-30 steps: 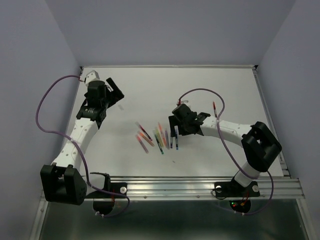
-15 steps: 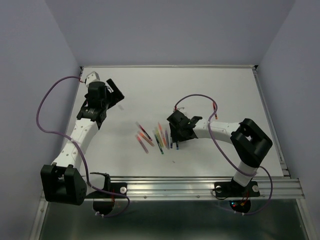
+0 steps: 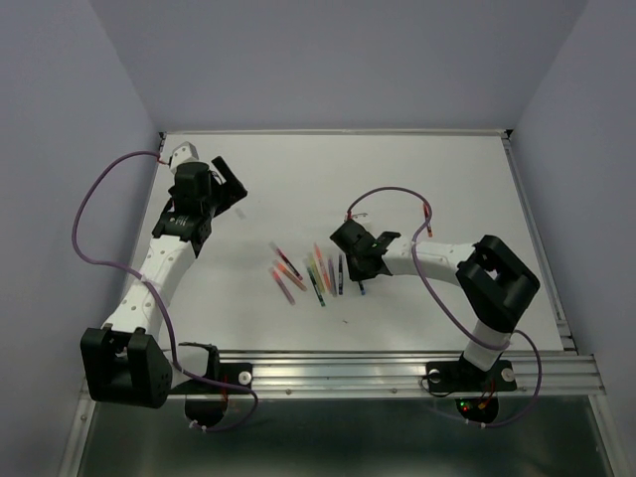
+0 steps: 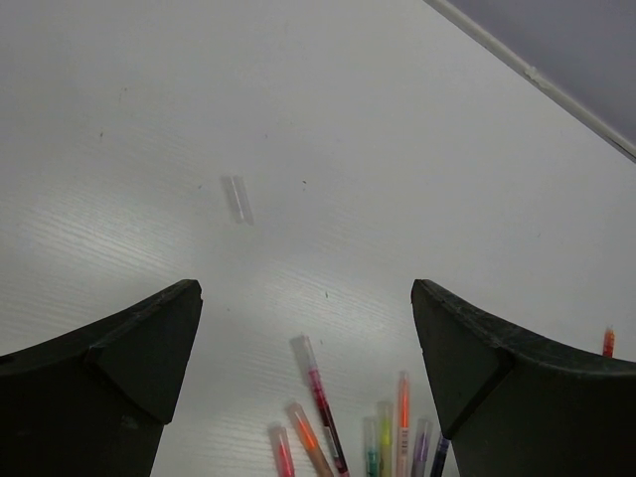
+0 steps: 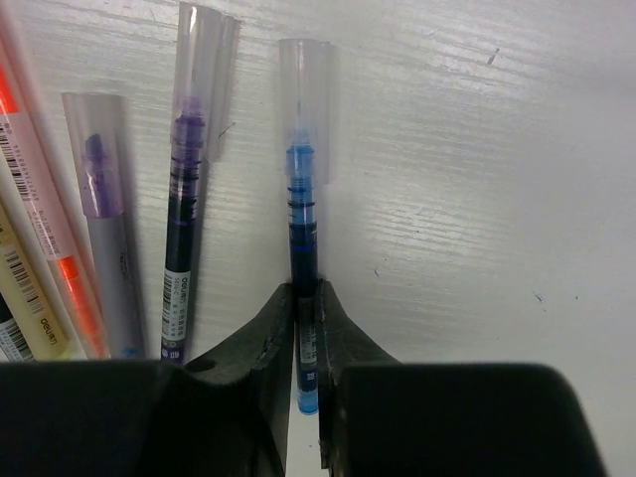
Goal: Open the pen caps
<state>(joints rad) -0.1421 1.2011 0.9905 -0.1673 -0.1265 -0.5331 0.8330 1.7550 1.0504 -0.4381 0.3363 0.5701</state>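
Observation:
My left gripper should next grab the blue pen's clear cap so that it can pull the cap open, and it should leave the body of the pen to my right gripper.
Several capped pens (image 3: pixel 308 273) lie fanned out at the middle of the table. In the right wrist view my right gripper (image 5: pixel 308 298) is shut on the barrel of the blue pen (image 5: pixel 302 234), which lies flat. Its clear cap (image 5: pixel 305 99) is still on and points away from the fingers. A purple pen (image 5: pixel 186 209) and a lilac pen (image 5: pixel 107 229) lie just to its left. From above, the right gripper (image 3: pixel 359 266) is at the right end of the fan. My left gripper (image 3: pixel 225 185) is open, up and back-left of the pens, holding nothing. In its own view the left gripper (image 4: pixel 306 290) frames a dark red pen (image 4: pixel 325 412).
A loose clear cap (image 4: pixel 238 199) lies alone on the white table beyond the left gripper. Purple cables (image 3: pixel 99 199) loop off both arms. The table's raised rim (image 3: pixel 527 214) runs along the right side, and grey walls close in the back and sides.
The right gripper has come down and forward onto the right end of the pens and closed from wide open onto the blue pen. The left arm has not moved.

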